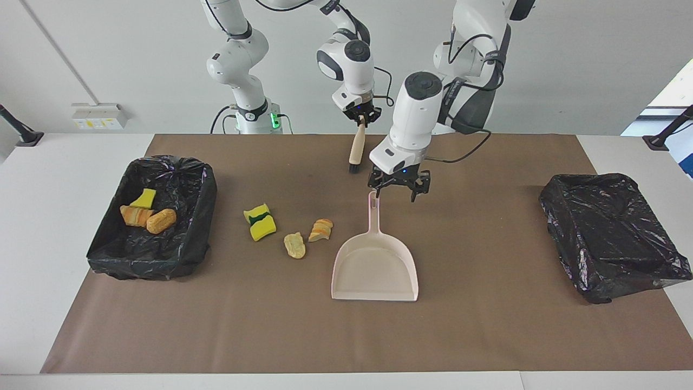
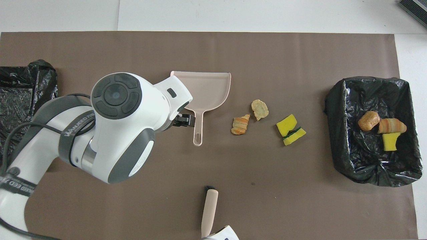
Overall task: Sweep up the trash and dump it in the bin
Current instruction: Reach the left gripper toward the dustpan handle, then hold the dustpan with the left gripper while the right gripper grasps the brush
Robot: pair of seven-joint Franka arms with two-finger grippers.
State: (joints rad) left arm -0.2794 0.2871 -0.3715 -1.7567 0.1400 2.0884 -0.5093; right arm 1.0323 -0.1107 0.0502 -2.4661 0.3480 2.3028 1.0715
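My left gripper should grab the dustpan by its narrow handle [image 2: 198, 124] next, because the dustpan's broad pan [image 2: 208, 91] is far wider than my open fingers.
Four scraps of trash lie on the brown mat beside the dustpan: two yellow green-backed sponges [image 1: 260, 221] [image 2: 291, 129], a pale crumbly chunk [image 1: 295, 245] [image 2: 260, 109] and an orange striped chunk [image 1: 321, 229] [image 2: 241, 125]. Three more scraps [image 1: 145, 211] [image 2: 380, 128] sit in the black-lined bin [image 1: 200, 216] [image 2: 367, 80] at the right arm's end. The pinkish dustpan [image 1: 374, 268] [image 2: 206, 88] lies flat, handle toward the robots. My left gripper [image 1: 396, 189] hangs open, low, just beside the handle's tip [image 1: 373, 199]. My right gripper [image 1: 360, 120] is shut on the tilted brush [image 1: 354, 151] [image 2: 209, 210].
A second black-lined bin [image 1: 614, 233] [image 2: 20, 90] stands at the left arm's end of the mat. In the overhead view the left arm's white body covers the mat beside the dustpan and part of its pan.
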